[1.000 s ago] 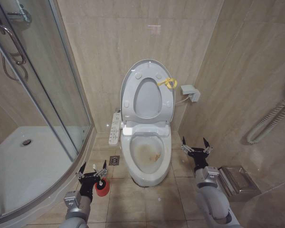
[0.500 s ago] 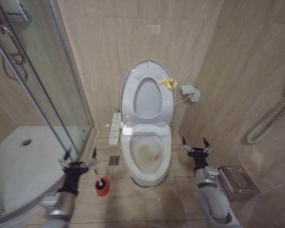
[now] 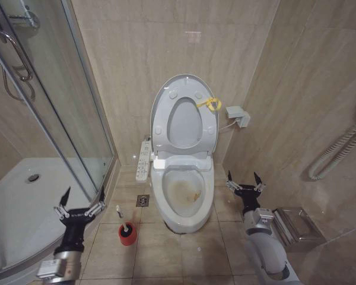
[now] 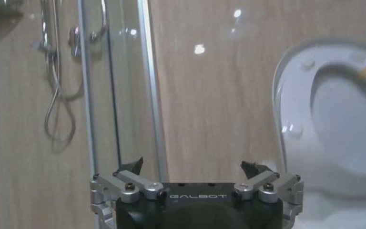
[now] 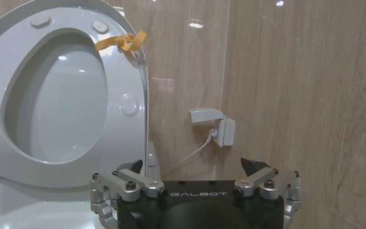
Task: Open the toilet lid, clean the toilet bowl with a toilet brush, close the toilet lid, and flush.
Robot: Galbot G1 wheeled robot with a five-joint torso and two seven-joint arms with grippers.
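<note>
Next, my left gripper should grab the toilet brush by its upright handle (image 3: 121, 216); the red holder cup closes around the bristle end.
The toilet lid (image 3: 173, 82) stands raised against the wall, the seat ring up with it and a yellow loop (image 3: 212, 104) tied at its edge. Below lies the toilet bowl (image 3: 184, 193), stained yellowish-brown inside. The toilet brush (image 3: 125, 227) stands in a red holder cup (image 3: 128, 236) on the floor left of the toilet. My left gripper (image 3: 80, 201) hangs open to the left of the brush, apart from it, near the shower's edge. On the toilet's right side my right gripper (image 3: 244, 180) is open and holds nothing. The wrist views show the left gripper (image 4: 192, 166) and right gripper (image 5: 199, 165) facing the wall on either side of the lid (image 4: 295, 98) (image 5: 131, 102).
A curved glass shower enclosure (image 3: 77, 119) with its white tray (image 3: 24, 202) closes off the left. A control panel (image 3: 143, 159) sits beside the toilet, with a floor drain (image 3: 143, 200) below. A wall box (image 3: 238, 115), a hose (image 3: 338, 148) and a metal box (image 3: 296, 225) are on the right.
My left gripper has swung left, away from the red holder cup and toward the shower's edge, still open. The right arm has not moved.
</note>
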